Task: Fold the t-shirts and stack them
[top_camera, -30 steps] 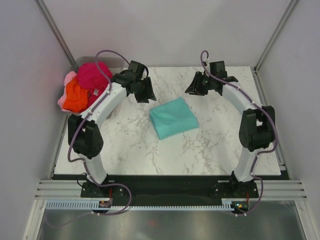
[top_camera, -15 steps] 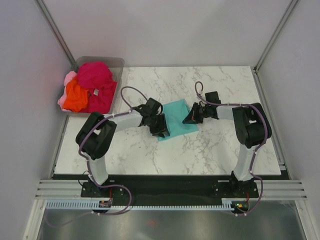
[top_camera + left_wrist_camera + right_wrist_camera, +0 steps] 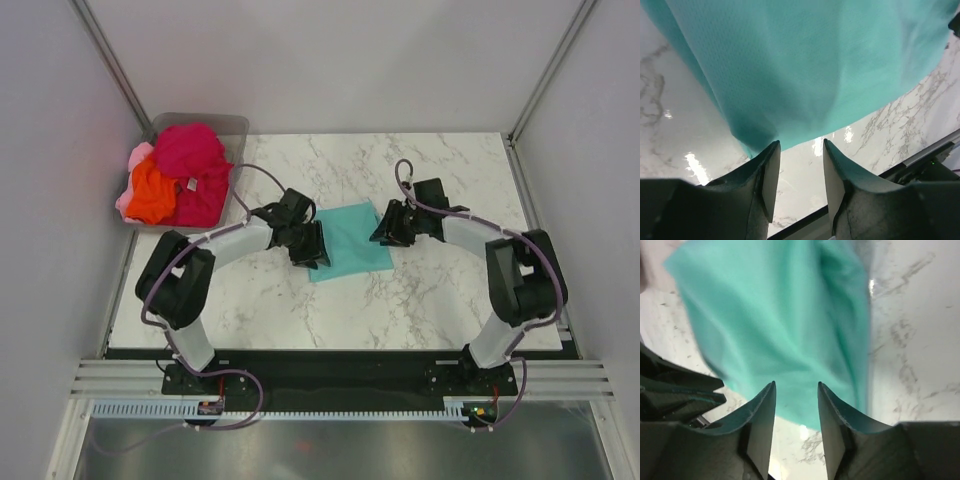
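The folded teal t-shirt needs to stay folded as it is moved for stacking, so my right gripper will next grab its side edge (image 3: pixel 387 255) (image 3: pixel 856 360) and pinch the layers together.
A folded teal t-shirt (image 3: pixel 350 240) lies flat on the middle of the marble table; it fills the left wrist view (image 3: pixel 805 65) and the right wrist view (image 3: pixel 785 320). My left gripper (image 3: pixel 311 250) is open and empty at the shirt's left edge, its tips just off the cloth (image 3: pixel 799 146). My right gripper (image 3: pixel 386 230) is open and empty at the shirt's right edge (image 3: pixel 796 386). The magenta-red t-shirt (image 3: pixel 190 155), the orange one (image 3: pixel 152 192) and the light pink one (image 3: pixel 135 160) lie bunched in the bin at the back left.
A clear plastic bin (image 3: pixel 238 127) stands at the back left corner of the marble table (image 3: pixel 400 300). Grey walls and frame posts close in the back and sides. A black rail runs along the near edge.
Both arms came in from the back of the table to the teal shirt's two sides. In the last half second both grippers drew slightly back, and the shirt now lies a little flatter.
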